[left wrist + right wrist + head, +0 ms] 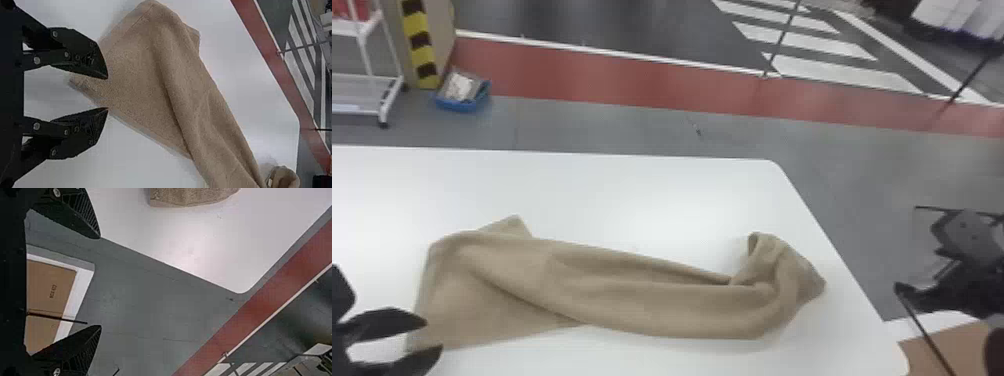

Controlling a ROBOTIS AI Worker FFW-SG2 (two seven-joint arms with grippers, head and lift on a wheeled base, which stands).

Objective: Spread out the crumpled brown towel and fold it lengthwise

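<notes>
My right gripper pinches the towel's curled end (770, 258) next, as that end stands up in a loose fold while its long strip (622, 290) lies slack.
The brown towel (632, 300) lies on the white table in a long, twisted strip, its left end spread wider with a corner poking out at the back, its right end curled up near the table's right edge. At the lower left, my left gripper (427, 337) is open at the towel's near left corner. In the left wrist view the left gripper (107, 93) has its fingertips apart over the edge of the towel (156, 78), not shut on it. In the right wrist view my right gripper (101, 282) stands open off the table's side, away from the towel (188, 196).
The white table (632, 195) ends at a rounded far right corner. Beyond its right side are a cardboard box (949, 350) on a white surface and a dark stand (967, 240). A blue bin (462, 95) and a white rack (387, 100) stand on the floor behind.
</notes>
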